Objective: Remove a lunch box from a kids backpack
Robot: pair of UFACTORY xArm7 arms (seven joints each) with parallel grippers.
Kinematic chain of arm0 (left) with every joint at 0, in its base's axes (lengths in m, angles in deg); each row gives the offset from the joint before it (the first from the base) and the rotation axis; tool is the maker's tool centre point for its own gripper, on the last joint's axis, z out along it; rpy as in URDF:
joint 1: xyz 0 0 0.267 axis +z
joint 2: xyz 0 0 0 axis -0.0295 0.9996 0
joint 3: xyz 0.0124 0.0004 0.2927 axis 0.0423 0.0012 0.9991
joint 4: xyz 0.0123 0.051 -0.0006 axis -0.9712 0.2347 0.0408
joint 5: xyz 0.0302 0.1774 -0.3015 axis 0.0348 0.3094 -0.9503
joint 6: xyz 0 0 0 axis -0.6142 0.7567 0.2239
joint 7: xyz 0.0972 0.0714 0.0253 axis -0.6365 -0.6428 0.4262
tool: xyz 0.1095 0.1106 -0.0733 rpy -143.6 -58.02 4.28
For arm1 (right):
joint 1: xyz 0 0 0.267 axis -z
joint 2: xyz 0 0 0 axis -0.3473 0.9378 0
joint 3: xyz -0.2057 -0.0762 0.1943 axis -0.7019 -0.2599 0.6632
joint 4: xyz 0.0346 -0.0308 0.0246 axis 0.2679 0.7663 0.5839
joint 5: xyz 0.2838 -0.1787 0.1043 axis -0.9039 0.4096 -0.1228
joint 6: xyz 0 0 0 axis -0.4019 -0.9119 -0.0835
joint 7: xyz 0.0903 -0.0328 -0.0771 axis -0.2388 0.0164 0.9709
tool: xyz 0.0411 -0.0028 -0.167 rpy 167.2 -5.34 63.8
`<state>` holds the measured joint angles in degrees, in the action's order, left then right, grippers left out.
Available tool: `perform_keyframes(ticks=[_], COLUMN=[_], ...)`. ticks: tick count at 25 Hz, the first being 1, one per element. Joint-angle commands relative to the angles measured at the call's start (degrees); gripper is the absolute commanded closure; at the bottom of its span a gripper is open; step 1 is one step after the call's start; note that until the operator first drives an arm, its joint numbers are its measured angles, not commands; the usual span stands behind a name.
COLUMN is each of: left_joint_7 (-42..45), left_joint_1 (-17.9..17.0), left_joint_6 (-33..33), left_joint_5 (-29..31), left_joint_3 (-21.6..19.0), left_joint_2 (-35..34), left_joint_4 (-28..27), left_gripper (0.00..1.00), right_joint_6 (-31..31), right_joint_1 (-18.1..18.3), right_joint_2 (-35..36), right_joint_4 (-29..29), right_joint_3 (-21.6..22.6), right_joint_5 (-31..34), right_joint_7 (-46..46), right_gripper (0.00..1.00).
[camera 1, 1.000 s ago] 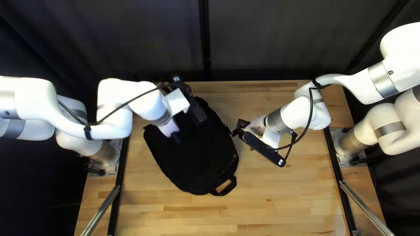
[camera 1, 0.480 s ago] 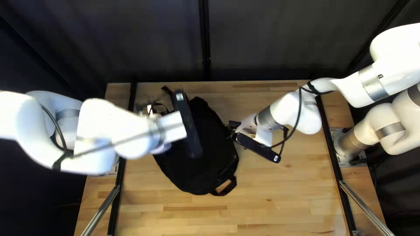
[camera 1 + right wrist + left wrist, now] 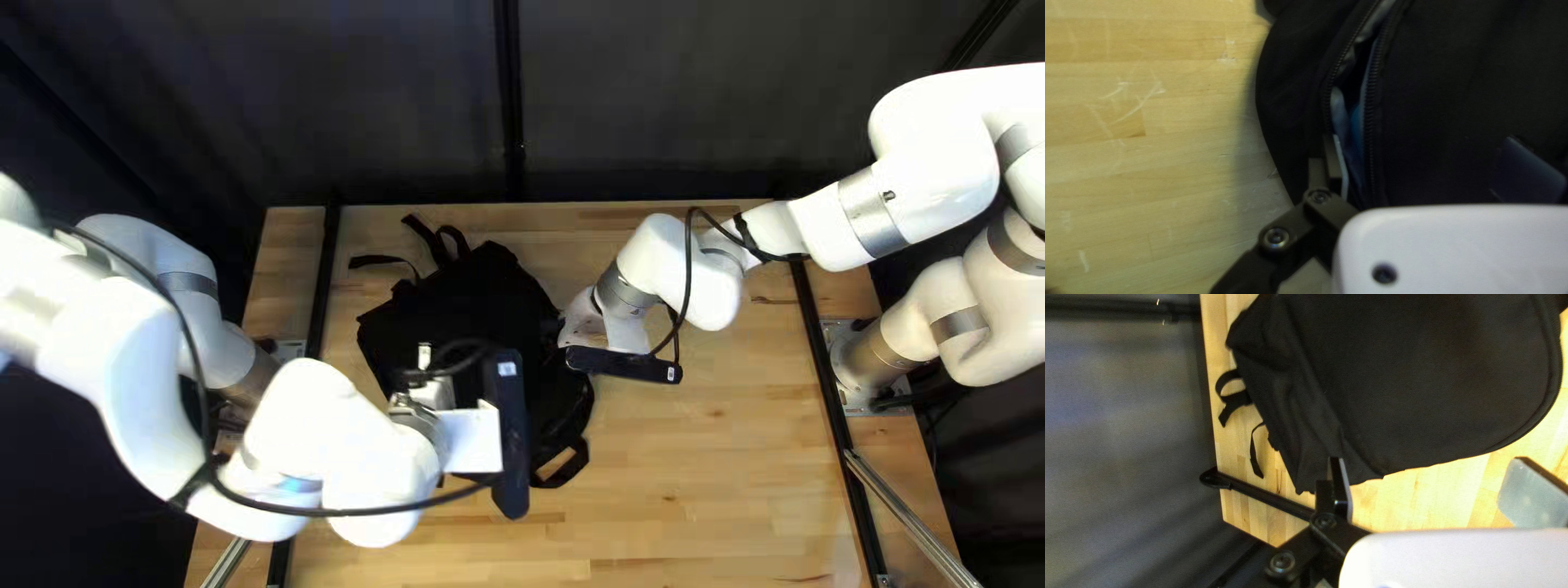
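The backpack is only partly unzipped and should be held steady for unzipping it further, so my right gripper should next grab the backpack by its flap's zippered edge (image 3: 1372,125).
The black backpack (image 3: 479,294) lies flat on the table, its top handle toward the near edge in the top left view. My left gripper (image 3: 435,376) is over its left side. In the left wrist view my left gripper (image 3: 1434,490) stands open beside the backpack (image 3: 1426,381), nothing between its fingers. At the bag's right side is my right gripper (image 3: 563,327), fingertips hidden there. In the right wrist view my right gripper (image 3: 1432,169) is open, one finger at a parted zipper (image 3: 1372,87), the other over black cloth. Something blue (image 3: 1356,128) shows inside; whether it is the lunch box, I cannot tell.
Loose straps (image 3: 435,240) trail from the bag toward the table's far edge. Wooden table (image 3: 697,479) surrounds the bag, with a black rail (image 3: 1263,495) along the side in the left wrist view.
My left arm has swung from the bag's far part toward the near edge, uncovering the straps. My right gripper has moved left, up against the bag's side. The backpack looks unmoved.
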<state>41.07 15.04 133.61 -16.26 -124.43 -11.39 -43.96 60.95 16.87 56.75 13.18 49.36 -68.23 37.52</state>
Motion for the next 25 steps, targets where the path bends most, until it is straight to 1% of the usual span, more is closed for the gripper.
perform_keyframes(ticks=[1,2,3,4,5,6,7,8,10,12,15,19,20,21,23,25], left_joint_7=[-0.3,-0.5,-1.0,-1.3,-1.6,-2.2,-2.5,-2.8,-3.0,-3.0,-3.3,-3.3,-3.3,-3.3,-3.5,-3.6], left_joint_1=[0.0,0.0,-0.1,-0.1,-0.1,-0.2,-0.2,-0.3,-0.3,-0.4,-0.5,-0.5,-0.5,-0.5,-0.5,-0.4], left_joint_6=[-3.4,-3.8,-4.5,-5.0,-5.2,-5.7,-5.9,-6.3,-6.6,-6.6,-6.1,-6.0,-6.0,-5.9,-5.8,-5.7], left_joint_5=[0.6,0.4,0.1,-0.2,-0.4,-1.0,-1.2,-1.5,-1.6,-1.7,-2.0,-1.9,-1.9,-1.9,-2.0,-2.0], left_joint_3=[0.0,0.1,0.3,0.5,0.6,1.0,1.1,1.3,1.5,1.5,1.5,1.5,1.5,1.5,1.6,1.6], left_joint_2=[1.4,1.2,0.8,0.5,0.2,-0.5,-0.8,-1.2,-1.5,-1.7,-2.1,-2.0,-2.1,-2.1,-2.1,-2.2], left_joint_4=[1.3,1.5,2.0,2.3,2.5,2.9,3.1,3.5,3.8,3.8,3.7,3.6,3.6,3.6,3.5,3.5], left_gripper=[0.00,0.00,0.00,0.00,0.00,0.00,0.00,0.00,0.00,0.00,0.00,0.00,0.00,0.00,0.00,0.00], right_joint_6=[0.2,0.2,0.1,-0.1,-0.2,-0.3,-0.2,-0.1,0.9,3.0,5.8,9.0,9.2,9.4,8.9,8.1], right_joint_1=[0.6,0.6,0.7,0.8,0.9,1.2,1.3,1.2,0.8,-0.5,-3.0,-9.1,-10.1,-11.5,-12.6,-12.2], right_joint_2=[0.9,1.1,1.3,2.1,2.4,3.1,3.4,3.5,3.4,2.3,0.9,-1.0,-1.4,-2.2,-4.1,-5.8], right_joint_4=[0.4,0.3,0.1,-0.6,-0.8,-1.3,-1.4,-1.5,-1.1,0.2,2.2,5.1,5.6,6.5,8.0,9.2], right_joint_3=[0.3,0.3,0.3,0.2,0.2,0.2,0.2,0.1,-0.1,-0.7,-2.1,-6.8,-7.6,-8.9,-9.7,-9.1], right_joint_5=[-1.7,-1.8,-1.7,-1.5,-1.6,-1.8,-1.8,-1.7,-1.0,1.3,6.3,21.6,25.0,31.1,41.2,48.8], right_joint_7=[2.2,2.4,2.5,2.5,2.7,3.4,3.5,3.4,2.5,-0.9,-8.4,-29.6,-33.9,-41.6,-54.2,-63.6], right_gripper=[0.00,0.00,0.12,0.17,0.61,0.93,0.94,1.00,1.00,1.00,1.00,1.00,1.00,1.00,1.00,1.00])
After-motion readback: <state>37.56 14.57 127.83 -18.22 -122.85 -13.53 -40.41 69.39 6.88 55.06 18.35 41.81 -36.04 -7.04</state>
